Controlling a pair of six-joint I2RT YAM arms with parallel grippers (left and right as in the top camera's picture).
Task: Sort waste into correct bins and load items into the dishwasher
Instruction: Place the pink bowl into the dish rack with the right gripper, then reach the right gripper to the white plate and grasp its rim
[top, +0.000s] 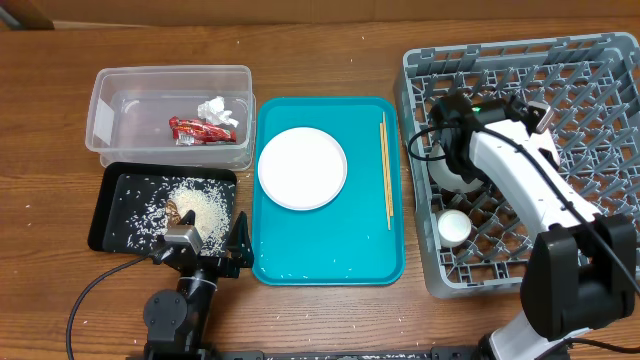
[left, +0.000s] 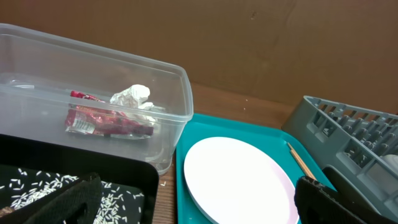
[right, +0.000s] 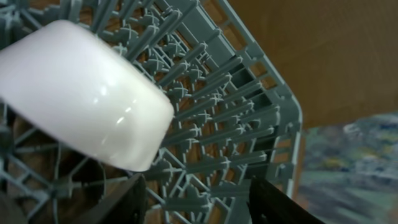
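Note:
The pale pink plate should go into the dish rack (top: 560, 80), so next my right gripper will grab it by its rim (top: 344, 174) and keep the opposite edge free for loading.
The clear tub (top: 105, 118) holds the red wrapper (top: 198, 130) and white tissue (top: 214, 107); both show in the left wrist view, wrapper (left: 106, 121) and tissue (left: 132, 96). The black tray (top: 115, 215) holds rice and brown scraps (top: 195, 205). A white plate (top: 302, 168) and chopsticks (top: 386, 170) lie on the teal tray (top: 330, 250). The grey dish rack (top: 560, 80) holds a white cup (top: 453, 228) and a white bowl (right: 81, 106). My left gripper (top: 205, 242) is open and empty at the front. My right gripper (top: 447, 140) is open over the rack, just beside the bowl.
The teal tray lies between the two bins and the rack. A few rice grains lie on its front part and on the wood near the black tray. The right arm (top: 530, 190) stretches across the rack from its front right corner.

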